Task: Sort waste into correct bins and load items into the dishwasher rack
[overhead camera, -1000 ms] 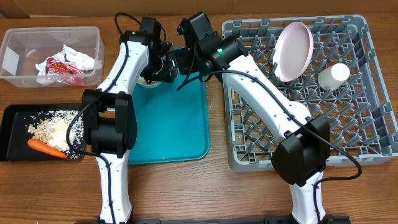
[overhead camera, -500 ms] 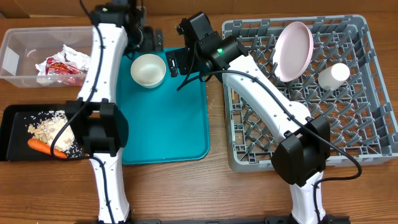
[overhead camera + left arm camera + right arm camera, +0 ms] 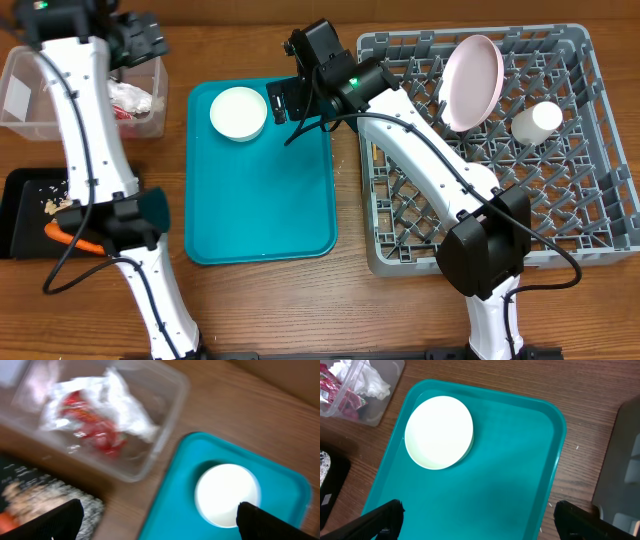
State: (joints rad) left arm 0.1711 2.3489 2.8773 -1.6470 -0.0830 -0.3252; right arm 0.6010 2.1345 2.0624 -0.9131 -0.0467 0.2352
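My right gripper needs to grab the white bowl by its nearest rim next, leaving the rest free, so the bowl can go tilted into the rack.
One small white bowl (image 3: 238, 112) sits upright at the far left of the flat teal tray (image 3: 270, 200). It also shows in the left wrist view (image 3: 227, 494) and the right wrist view (image 3: 439, 431). My left gripper (image 3: 140, 40) is open and empty over the clear tub (image 3: 20, 125); its jaws (image 3: 160, 520) show in the left wrist view. The tub holds the red wrapper (image 3: 85, 415) and white napkin (image 3: 125, 410). My right gripper (image 3: 280, 102) is open and empty just right of the bowl, above the tray (image 3: 480, 520). The pink plate (image 3: 472, 80) and white cup (image 3: 536, 120) are in the grey rack (image 3: 600, 200).
The black tray (image 3: 20, 215) at the left front holds the carrot (image 3: 75, 238) and food scraps (image 3: 55, 205), partly hidden by my left arm. The fork is not in view; the stick and a second bowl are partly in view in the grey rack.
My left gripper has let go of the bowl and swung left from the teal tray to above the clear tub. The bowl stays on the tray. The right arm has not moved.
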